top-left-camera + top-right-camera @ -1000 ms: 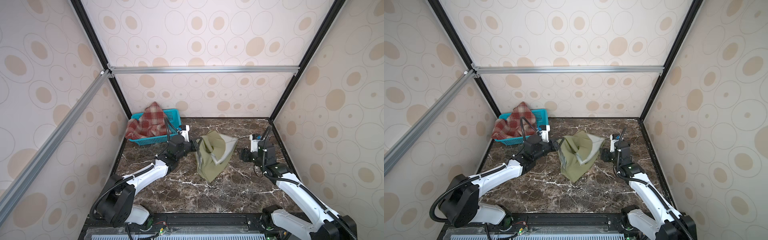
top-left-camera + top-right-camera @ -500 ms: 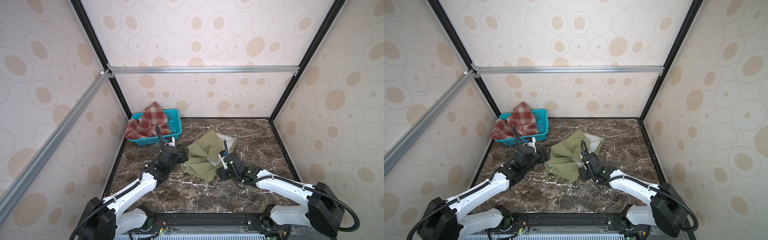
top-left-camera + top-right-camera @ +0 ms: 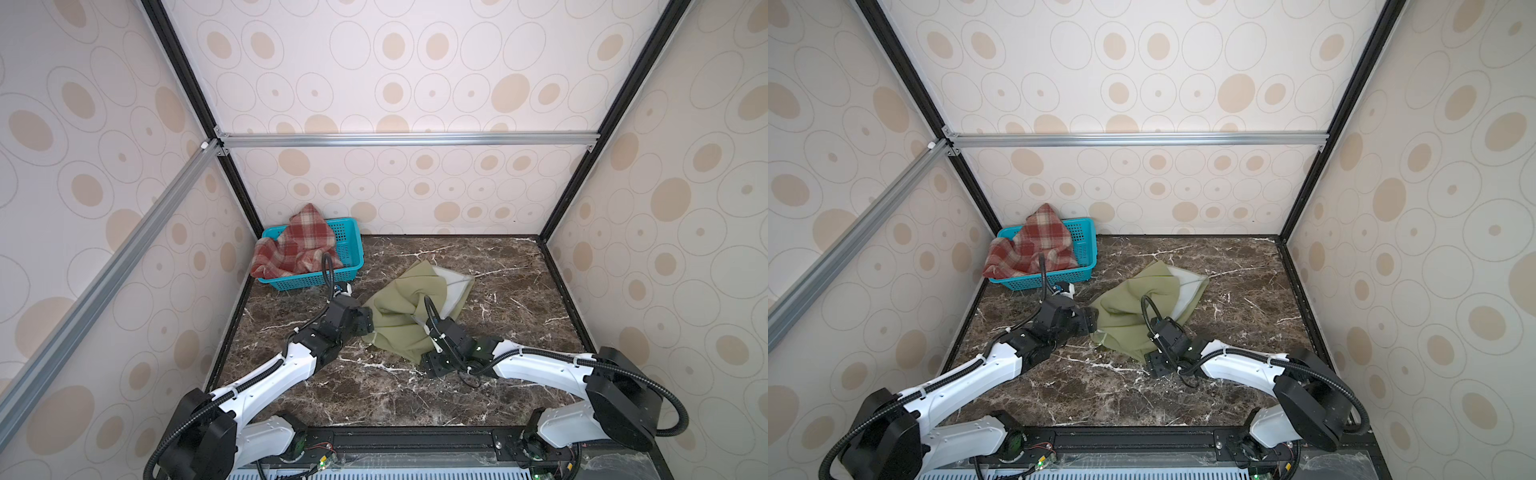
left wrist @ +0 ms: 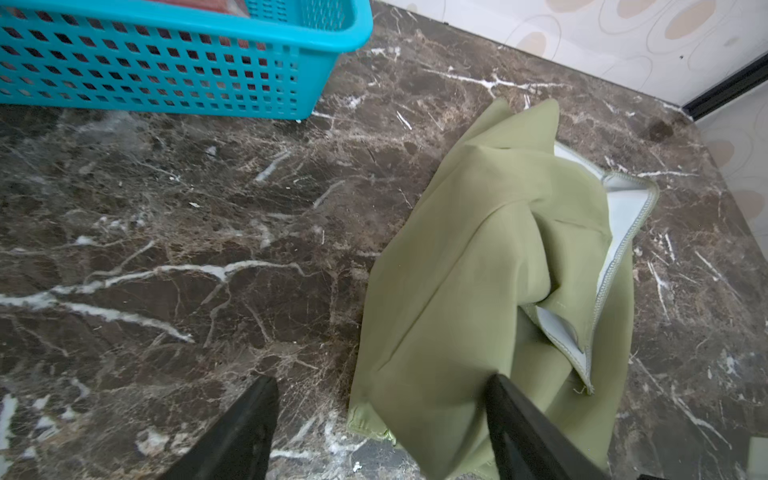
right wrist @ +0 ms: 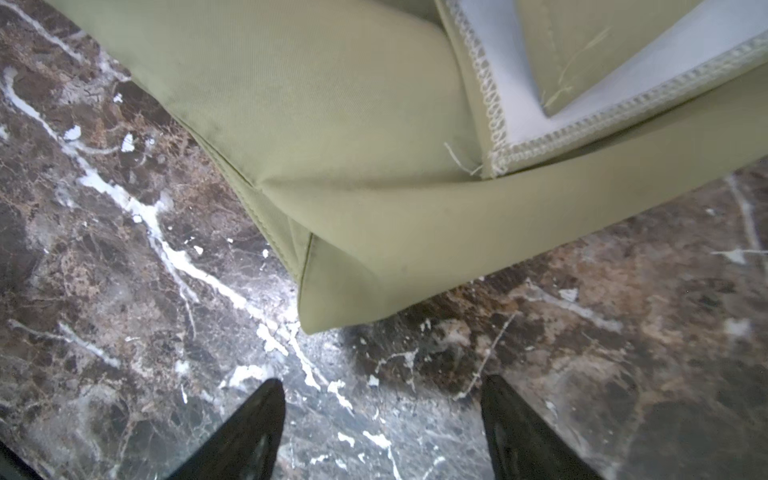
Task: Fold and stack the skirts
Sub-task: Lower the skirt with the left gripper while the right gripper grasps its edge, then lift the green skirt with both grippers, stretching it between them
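Note:
The olive-green skirt has to be spread flat for folding, so the robot's left gripper should next grab the skirt's loose near corner on the basket side, opposite the right gripper.
The olive-green skirt lies crumpled on the marble table, pale lining showing at its far right. My left gripper stands open at the skirt's near-left corner, which lies loose between the fingers. My right gripper is open over bare marble, just short of the skirt's near corner. The red-and-cream plaid skirt is heaped in the basket at the back left.
The teal perforated basket stands in the table's back-left corner, close behind my left arm. Patterned walls close in the marble table on three sides. Bare marble shows to the right of the olive skirt and along the front.
A second ago the olive skirt was held up by the left gripper. It has come down onto the table, and the left gripper has let go of it.

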